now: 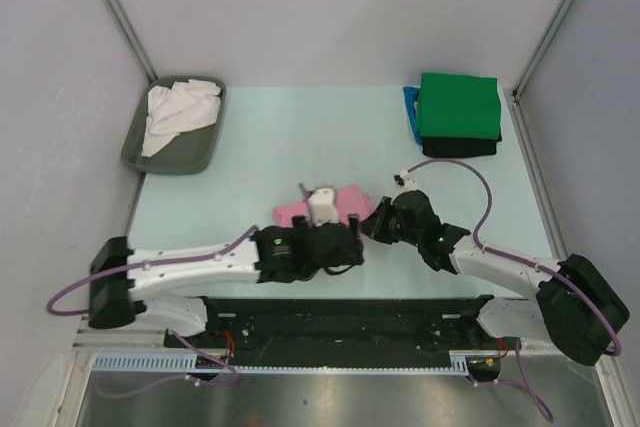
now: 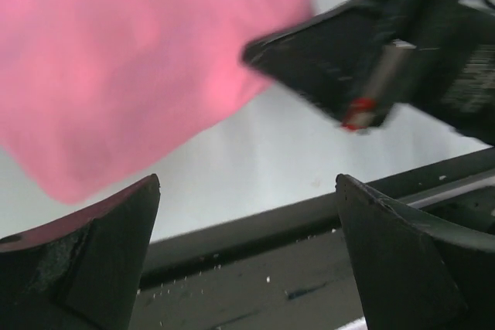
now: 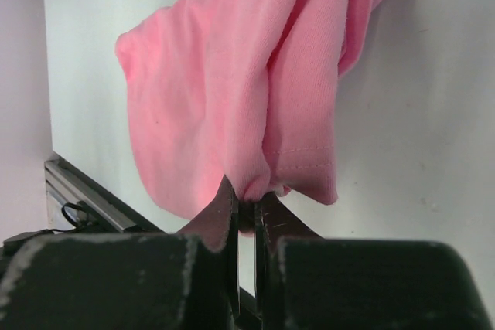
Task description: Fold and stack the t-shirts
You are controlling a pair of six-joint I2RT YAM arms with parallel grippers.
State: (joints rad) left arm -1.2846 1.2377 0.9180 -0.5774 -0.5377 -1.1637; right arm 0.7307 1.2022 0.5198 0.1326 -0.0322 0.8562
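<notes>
Next, my left gripper grabs the pink t-shirt's free near corner, away from my right gripper's hold, to spread the shirt for folding.
The pink t-shirt (image 1: 293,212) lies bunched on the table near the front centre. My right gripper (image 1: 377,223) is shut on a folded edge of it, seen close in the right wrist view (image 3: 247,202), where the pink cloth (image 3: 232,90) hangs from the closed jaws. My left gripper (image 1: 348,247) is open and empty just beside the pink shirt (image 2: 131,67); its jaws (image 2: 247,191) stand wide apart over the table's front edge. A green t-shirt (image 1: 458,105) tops a folded stack at the back right, over a black one (image 1: 458,148) and a blue one (image 1: 411,113). A white t-shirt (image 1: 178,112) lies crumpled in the tray.
The grey tray (image 1: 203,155) sits at the back left. The black base rail (image 2: 255,229) runs just beyond the left gripper's fingers. The right gripper's body (image 2: 332,67) shows close by in the left wrist view. Walls enclose the table on three sides.
</notes>
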